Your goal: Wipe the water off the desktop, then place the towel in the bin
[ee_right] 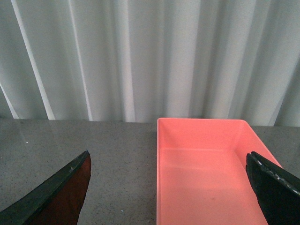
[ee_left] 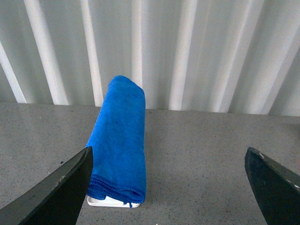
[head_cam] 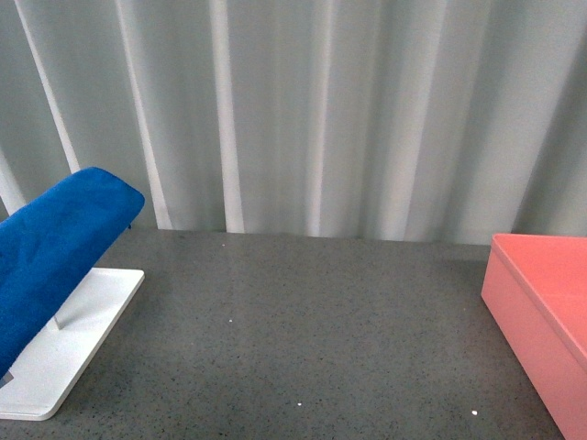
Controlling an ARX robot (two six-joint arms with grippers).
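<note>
My left gripper grabs the blue towel (head_cam: 55,252) by its upper fold (head_cam: 96,197) next, to wipe up the water on the desktop.
The blue towel (head_cam: 55,252) hangs folded over a rack at the left of the dark grey desktop (head_cam: 303,339). It also shows in the left wrist view (ee_left: 119,140), ahead of my left gripper (ee_left: 171,187), which is open and empty, with one finger (ee_left: 56,192) beside the towel's end. The pink bin (head_cam: 541,312) stands at the right edge. In the right wrist view the bin (ee_right: 206,173) is empty, and my right gripper (ee_right: 171,187) is open above its near part. Neither arm shows in the front view. I see no clear water on the desktop.
The white flat rack base (head_cam: 64,353) lies under the towel at the front left; its edge shows in the left wrist view (ee_left: 112,202). A pale pleated curtain (head_cam: 321,110) closes off the back of the desktop.
</note>
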